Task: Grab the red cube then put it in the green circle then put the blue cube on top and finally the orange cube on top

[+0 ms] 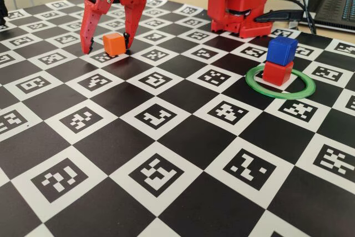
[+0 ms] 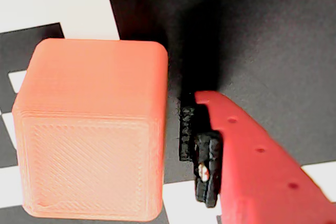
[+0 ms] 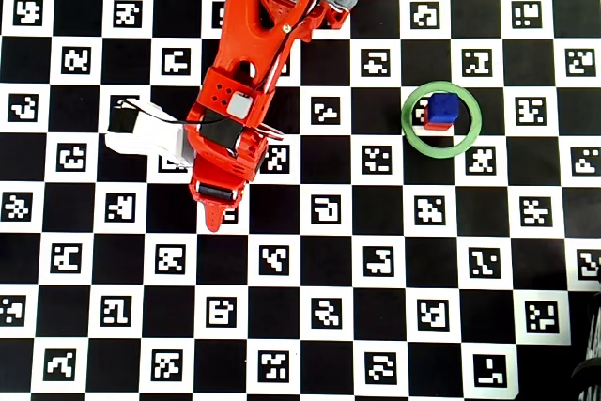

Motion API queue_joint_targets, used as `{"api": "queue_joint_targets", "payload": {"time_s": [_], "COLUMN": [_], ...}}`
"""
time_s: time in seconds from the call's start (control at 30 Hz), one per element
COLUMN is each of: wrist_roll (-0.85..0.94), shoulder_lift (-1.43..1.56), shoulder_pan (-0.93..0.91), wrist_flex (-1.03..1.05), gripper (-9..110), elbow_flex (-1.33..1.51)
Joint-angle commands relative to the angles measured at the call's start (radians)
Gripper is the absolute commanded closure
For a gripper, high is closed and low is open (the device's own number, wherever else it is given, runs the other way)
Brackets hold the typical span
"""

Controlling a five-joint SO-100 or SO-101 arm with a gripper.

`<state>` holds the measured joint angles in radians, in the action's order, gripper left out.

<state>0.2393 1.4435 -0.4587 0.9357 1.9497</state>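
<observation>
The robot's gripper should next grab the orange cube [image 1: 113, 44] by its opposite sides, so that it can top the stack on the blue cube [image 1: 282, 50].
The orange cube [image 1: 113, 44] rests on the checkered mat at the far left of the fixed view. My gripper [image 1: 108, 48] is lowered over it and open, one red finger on each side. In the wrist view the orange cube [image 2: 92, 129] fills the left half, and a narrow gap separates it from the black pad of the right finger [image 2: 252, 156]. The blue cube [image 1: 282, 50] sits on the red cube [image 1: 277, 73] inside the green circle [image 1: 283, 96]. From overhead, the arm hides the orange cube, while the blue cube [image 3: 444, 108] shows in the green circle [image 3: 413, 133].
The red arm base [image 1: 238, 4] stands at the back of the black-and-white marker mat [image 1: 166, 154]. A laptop [image 1: 335, 4] and cables lie behind it at the right. A white camera box [image 3: 146, 133] sticks out from the wrist.
</observation>
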Motion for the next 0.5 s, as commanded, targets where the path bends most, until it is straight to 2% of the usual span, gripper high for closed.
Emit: {"api": "queue_joint_targets", "payload": {"time_s": [0.0,0.13,0.47], "wrist_roll": [-0.008,-0.002,0.051], "shoulder_lift": [0.008,0.008,0.006], "shoulder_pan": [-0.009,-0.009,0.000], "wrist_flex": [-0.009,-0.009,-0.008], "gripper": [65,69,90], "elbow_flex": [-0.067,-0.066,-0.064]}}
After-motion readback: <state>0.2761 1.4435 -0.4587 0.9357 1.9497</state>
